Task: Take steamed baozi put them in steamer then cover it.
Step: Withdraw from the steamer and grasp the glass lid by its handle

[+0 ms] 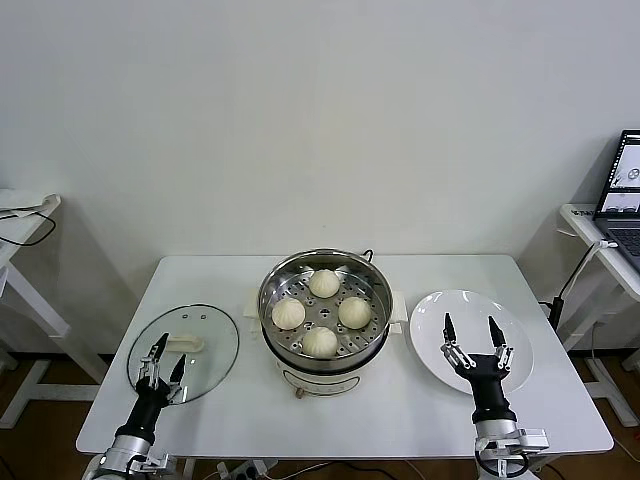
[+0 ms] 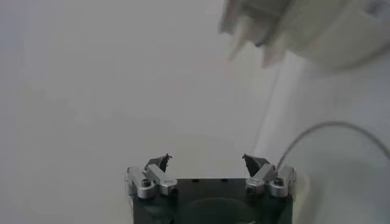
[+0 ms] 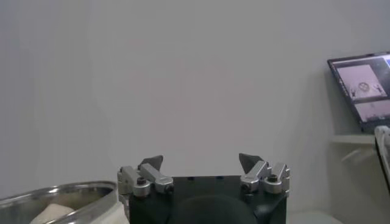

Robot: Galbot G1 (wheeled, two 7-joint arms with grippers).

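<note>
My left gripper is to grab the glass lid by its white handle (image 1: 186, 344) next, to cover the steamer over the baozi (image 1: 322, 283).
Several cream-white baozi (image 1: 322, 283) lie on the perforated tray inside the shiny steamer (image 1: 272, 283) at the table's middle. Its round glass lid (image 1: 205, 362) with a white handle (image 1: 186, 344) lies flat on the table to the left. My left gripper (image 1: 165, 361) hovers open over the lid's near edge, empty. Over the near part of the empty white plate (image 1: 432, 322), my right gripper (image 1: 469, 332) stands open and empty. The right wrist view catches the steamer's rim (image 3: 67, 193) with one baozi (image 3: 52, 212) inside, to the left of its open gripper (image 3: 201, 162). In the left wrist view the open gripper (image 2: 206, 162) faces the wall.
The white table (image 1: 400, 410) holds everything. A side desk with a laptop (image 1: 620, 200) stands at the far right, and another desk (image 1: 20, 215) with a cable at the far left. A power cord runs behind the steamer.
</note>
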